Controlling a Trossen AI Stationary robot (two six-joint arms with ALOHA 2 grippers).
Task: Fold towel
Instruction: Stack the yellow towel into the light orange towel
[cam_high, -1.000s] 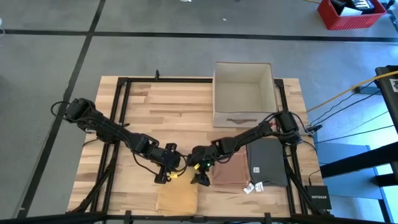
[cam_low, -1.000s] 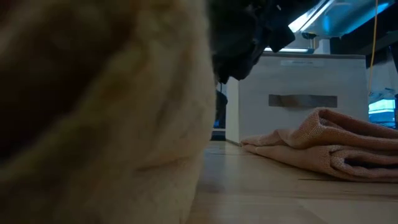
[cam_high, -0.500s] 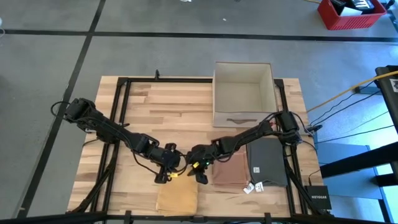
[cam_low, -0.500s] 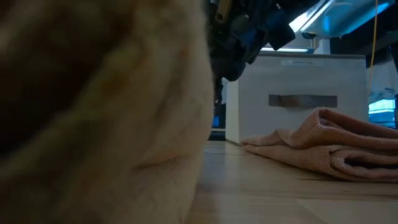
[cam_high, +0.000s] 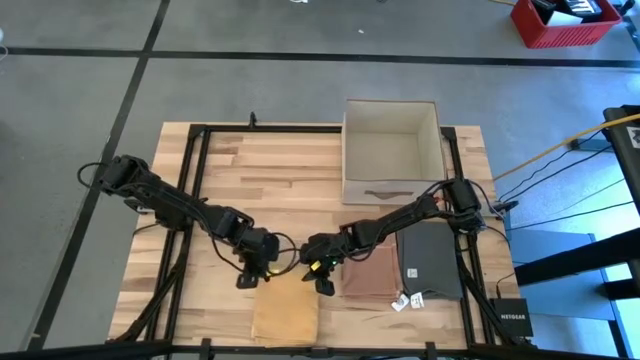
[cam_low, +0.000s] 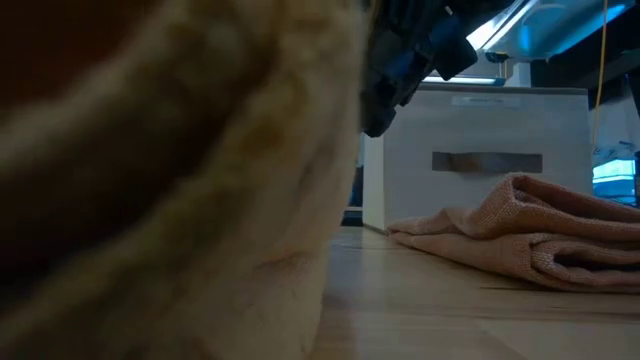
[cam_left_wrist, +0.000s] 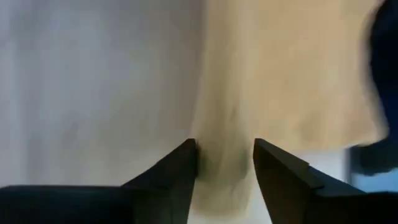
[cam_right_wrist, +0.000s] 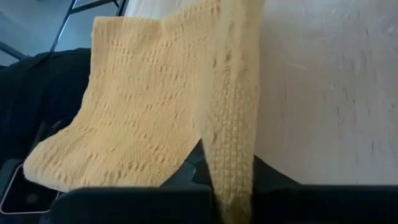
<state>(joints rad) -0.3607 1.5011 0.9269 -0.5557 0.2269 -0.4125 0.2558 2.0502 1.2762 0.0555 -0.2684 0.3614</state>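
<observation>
The left gripper needs a firm hold on the yellow towel by its bunched edge (cam_high: 266, 282) (cam_left_wrist: 224, 158), so that the towel can next be laid on top of the light orange towel.
The yellow towel (cam_high: 285, 318) lies mostly flat at the table's near edge, and its far part rises to my two grippers. It fills the left of the low view (cam_low: 170, 200). My right gripper (cam_high: 322, 283) is shut on it just right of the table's middle. My left gripper (cam_high: 255, 275) stands close to its left, open, with a bunch of the towel (cam_left_wrist: 225, 168) between its fingers (cam_left_wrist: 180, 165). My left gripper has yellow cloth in the gap between its two spread fingers, but I cannot tell whether they touch it. My right gripper pinches a bunched fold of the towel (cam_right_wrist: 233, 158) between its two fingers, slanting down from the table's right. The cloth spreads away from the fold, and its lower part lies on the table.
A folded pink towel (cam_high: 368, 272) lies right of my right gripper, with a grey flat thing (cam_high: 430, 260) beside it and small tags (cam_high: 408, 300) in front. A white open box (cam_high: 392, 150) stands at the far right.
My left gripper has gone toward the table's left edge, away from my right gripper, and has turned. My right gripper has stayed in place and its fingers have drawn together on the towel. In the low view the towel's near bulk has spread rightward.
</observation>
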